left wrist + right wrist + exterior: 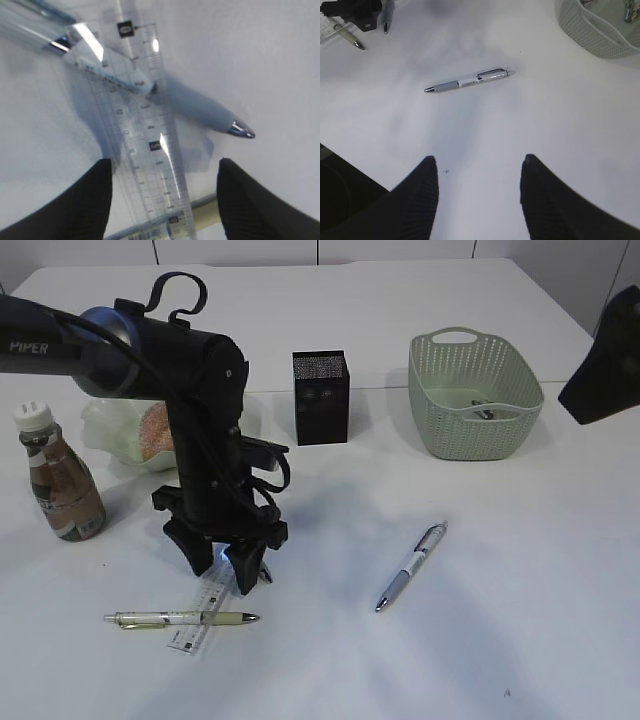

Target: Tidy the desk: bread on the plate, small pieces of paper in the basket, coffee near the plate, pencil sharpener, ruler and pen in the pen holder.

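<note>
The clear ruler [200,618] is next, and my left gripper should grab it by its long edges. The gripper should then put the ruler into the pen holder [321,397].
My left gripper [225,565] points straight down, open, astride the far end of the clear ruler [200,618]. In the left wrist view the ruler [150,145] runs between the black fingers [85,200] with a gap on each side. A grey-gripped pen [200,107] crosses it farther out, and a yellowish pen [180,618] crosses it as well. Another pen [412,566] lies mid-desk. The pen holder [321,397] stands behind. My right gripper [479,170] hovers open and empty over the desk. Bread [155,430] sits on the plate [105,430], with the coffee [62,475] beside it. Pencil sharpener and paper pieces are out of view.
The green basket [473,395] stands at the back right with small dark items inside that I cannot identify. The right arm [605,365] hangs high at the right edge. The desk's near edge shows at the bottom left of the right wrist view.
</note>
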Robot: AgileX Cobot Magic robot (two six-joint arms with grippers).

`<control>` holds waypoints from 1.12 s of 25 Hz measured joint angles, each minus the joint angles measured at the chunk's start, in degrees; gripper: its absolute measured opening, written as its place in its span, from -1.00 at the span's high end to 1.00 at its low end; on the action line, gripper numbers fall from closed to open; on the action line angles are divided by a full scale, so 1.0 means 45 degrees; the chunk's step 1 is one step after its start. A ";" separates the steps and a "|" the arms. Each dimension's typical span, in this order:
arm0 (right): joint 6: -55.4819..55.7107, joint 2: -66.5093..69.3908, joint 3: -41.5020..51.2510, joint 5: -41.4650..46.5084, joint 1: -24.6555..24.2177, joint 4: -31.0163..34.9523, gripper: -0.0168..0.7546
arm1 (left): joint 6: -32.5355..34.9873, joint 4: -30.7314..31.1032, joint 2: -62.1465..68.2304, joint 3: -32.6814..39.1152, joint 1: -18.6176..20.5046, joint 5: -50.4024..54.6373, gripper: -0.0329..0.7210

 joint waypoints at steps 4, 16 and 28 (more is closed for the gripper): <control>0.0000 0.0000 0.0000 0.0000 0.0000 0.0000 -0.13 | 0.0030 0.0000 0.0000 0.0000 0.0000 -0.0195 -0.30; -0.0020 0.0000 0.0000 0.0000 0.0000 0.0000 -0.11 | 0.0106 0.0000 0.0000 0.0000 0.0000 -0.0359 -0.23; -0.0020 0.0000 0.0000 0.0000 0.0000 0.0000 -0.11 | 0.0135 0.0000 0.0197 -0.0061 0.0000 -0.0431 -0.21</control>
